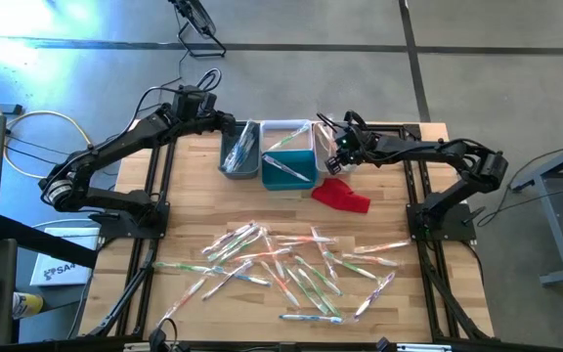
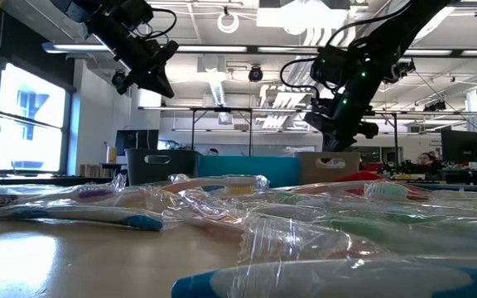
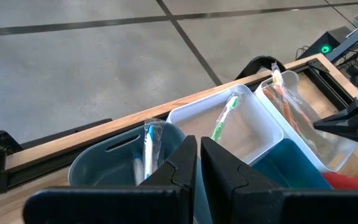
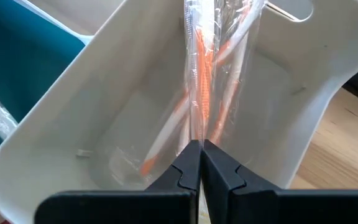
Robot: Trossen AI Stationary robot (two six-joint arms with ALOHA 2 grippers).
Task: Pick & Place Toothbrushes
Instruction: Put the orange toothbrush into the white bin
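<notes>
The gripper's fingers and orange toothbrush (image 4: 202, 78) are between the pale bin's sides, so it is time to open my right gripper now, and the toothbrush would settle.
Several wrapped toothbrushes (image 1: 291, 269) lie scattered on the wooden table's near half. At the far edge stand a grey bin (image 1: 239, 154), a white bin (image 1: 283, 132), a teal bin (image 1: 286, 171) and a pale bin (image 4: 73, 124). My right gripper (image 4: 201, 158) reaches down into the pale bin, shut on a wrapped orange toothbrush (image 4: 199, 74). My left gripper (image 3: 197, 155) hangs shut and holding nothing above the grey bin (image 3: 104, 165), which holds a blue toothbrush (image 3: 148, 146). A green toothbrush (image 3: 224, 117) leans in the white bin. My right gripper pinches the orange toothbrush's clear wrapper (image 4: 197, 127) between its two fingertips, slanting down from the table's right side. The toothbrush runs on from the fingertips along the line of the fingers, inside the pale bin. Its far end (image 3: 276, 73) sticks up above the bin's rim.
A red cloth (image 1: 341, 195) lies on the table just nearer than the pale bin. Another orange toothbrush (image 4: 163, 137) lies on that bin's floor. The arms' bases and black frames stand at the table's left and right edges.
</notes>
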